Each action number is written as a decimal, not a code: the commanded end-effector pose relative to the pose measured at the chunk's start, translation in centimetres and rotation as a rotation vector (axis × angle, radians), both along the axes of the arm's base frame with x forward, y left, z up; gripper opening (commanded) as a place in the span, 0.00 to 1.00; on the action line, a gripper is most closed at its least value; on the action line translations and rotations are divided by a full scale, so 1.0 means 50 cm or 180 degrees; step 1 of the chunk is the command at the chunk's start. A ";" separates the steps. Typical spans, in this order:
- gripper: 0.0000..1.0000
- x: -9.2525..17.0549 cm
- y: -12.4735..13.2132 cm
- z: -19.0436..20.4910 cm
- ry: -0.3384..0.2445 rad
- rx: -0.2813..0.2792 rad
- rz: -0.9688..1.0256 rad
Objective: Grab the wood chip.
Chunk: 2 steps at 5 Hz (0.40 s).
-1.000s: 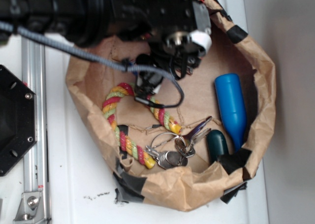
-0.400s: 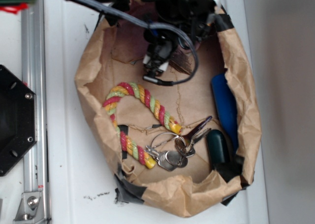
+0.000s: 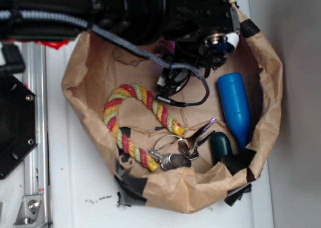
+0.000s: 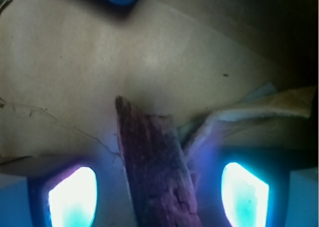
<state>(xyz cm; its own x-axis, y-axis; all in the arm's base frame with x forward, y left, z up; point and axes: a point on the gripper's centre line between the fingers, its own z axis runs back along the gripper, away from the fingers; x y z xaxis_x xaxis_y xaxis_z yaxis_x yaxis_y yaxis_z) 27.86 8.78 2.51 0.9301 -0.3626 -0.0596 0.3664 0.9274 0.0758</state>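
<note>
The wood chip is ready to be grabbed: my gripper's fingers are beside both long sides of the wood chip (image 4: 154,162) in the wrist view, so I should close my gripper on it.
The wood chip (image 4: 154,162), a rough dark reddish-brown splinter, lies flat on the brown paper floor. In the wrist view it runs lengthwise between my two glowing fingers (image 4: 72,197). My gripper (image 4: 157,197) is open, with a gap of paper showing on each side of the chip. In the exterior view my gripper (image 3: 169,83) points down into the back middle of the paper bag. The arm and cable cover the chip there.
The torn paper bag (image 3: 185,188) walls ring everything. A blue bottle (image 3: 234,107) lies right of the gripper, with a dark green object (image 3: 220,147) below it. A multicoloured rope (image 3: 130,123) and keys (image 3: 175,155) lie in front. A curled paper flap (image 4: 249,112) sits right of the chip.
The arm moved back into the bag and then came forward. The gripper now sits further right, nearer the blue bottle. The bag's walls have shifted shape.
</note>
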 end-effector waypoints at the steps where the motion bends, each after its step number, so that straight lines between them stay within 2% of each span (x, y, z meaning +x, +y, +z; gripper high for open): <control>1: 0.34 0.012 -0.040 -0.008 -0.0006 0.0008 -0.0133; 2: 0.00 0.006 -0.038 -0.002 -0.0036 0.0026 -0.0122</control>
